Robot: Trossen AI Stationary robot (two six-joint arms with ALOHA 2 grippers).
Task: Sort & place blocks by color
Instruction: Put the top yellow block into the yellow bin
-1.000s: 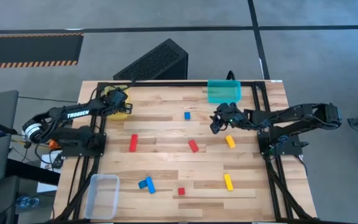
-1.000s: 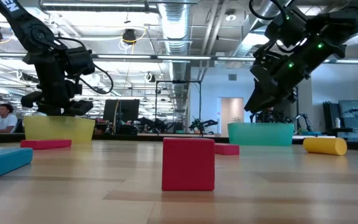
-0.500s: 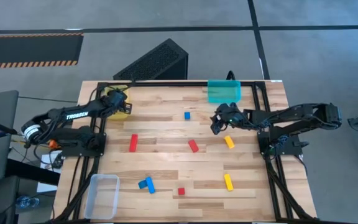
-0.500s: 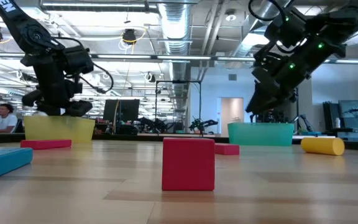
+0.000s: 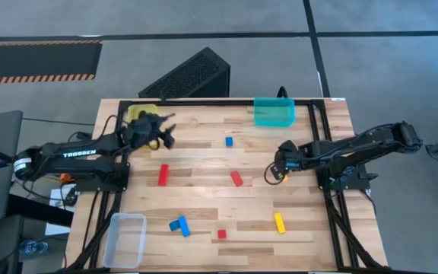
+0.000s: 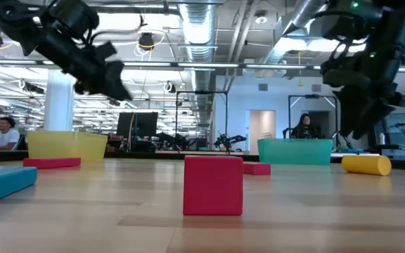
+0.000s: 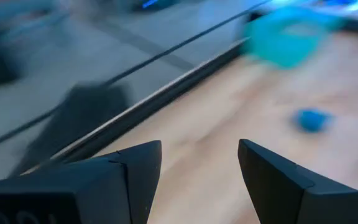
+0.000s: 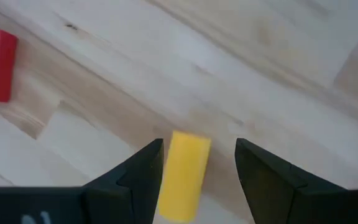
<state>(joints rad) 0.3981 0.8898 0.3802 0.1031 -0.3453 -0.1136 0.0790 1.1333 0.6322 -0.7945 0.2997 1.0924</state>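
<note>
My right gripper's fingers stop above the yellow block (image 5: 285, 178), over bare wood. My right gripper should go lower before it closes, because it would miss if it closed now.
Small blocks lie flat on the wooden table: a blue cube (image 5: 229, 141), red bars (image 5: 163, 174) (image 5: 236, 178), a yellow bar (image 5: 279, 222), blue pieces (image 5: 179, 225) and a red cube (image 5: 221, 234). My right gripper (image 8: 197, 149) is open over a short yellow block (image 8: 184, 174), one finger on each side of it; whether they touch it I cannot tell. In the low view that block (image 6: 365, 164) lies below the gripper (image 6: 363, 130). My left gripper (image 5: 163, 134) is open and raised in the air beside the yellow bin (image 5: 138, 113), holding nothing.
A teal bin (image 5: 274, 111) stands at the far edge and a clear bin (image 5: 125, 240) at the near left corner. A black frame rail (image 5: 204, 101) runs along the far side. A person (image 6: 304, 126) is in the room behind.
My left gripper has swung away from over the yellow bin toward the table's right and risen, tipping forward. My right gripper has moved toward the near edge, from beside the teal bin's front to over the short yellow block.
</note>
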